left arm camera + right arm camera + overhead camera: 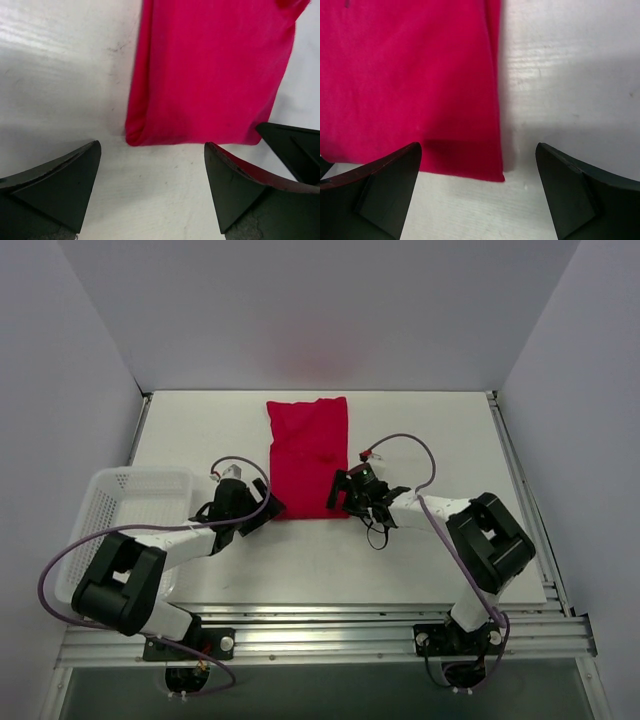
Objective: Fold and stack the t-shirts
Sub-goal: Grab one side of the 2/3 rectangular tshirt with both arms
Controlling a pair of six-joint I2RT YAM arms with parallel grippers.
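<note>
The red t-shirt's near edge should be folded over evenly, so my left gripper should next grab its near corner opposite my right gripper's corner.
The red t-shirt lies flat on the white table, folded into a long narrow rectangle running away from me. My left gripper is open and empty at the shirt's near left corner. In the left wrist view the shirt ends just beyond the gripper, its near edge between the fingers. My right gripper is open and empty at the near right corner. In the right wrist view the shirt's corner lies just ahead of the gripper. No neck tag shows.
A white plastic mesh basket stands at the left, beside the left arm. White walls enclose the table on three sides. A dark part of the right gripper shows at the right of the left wrist view.
</note>
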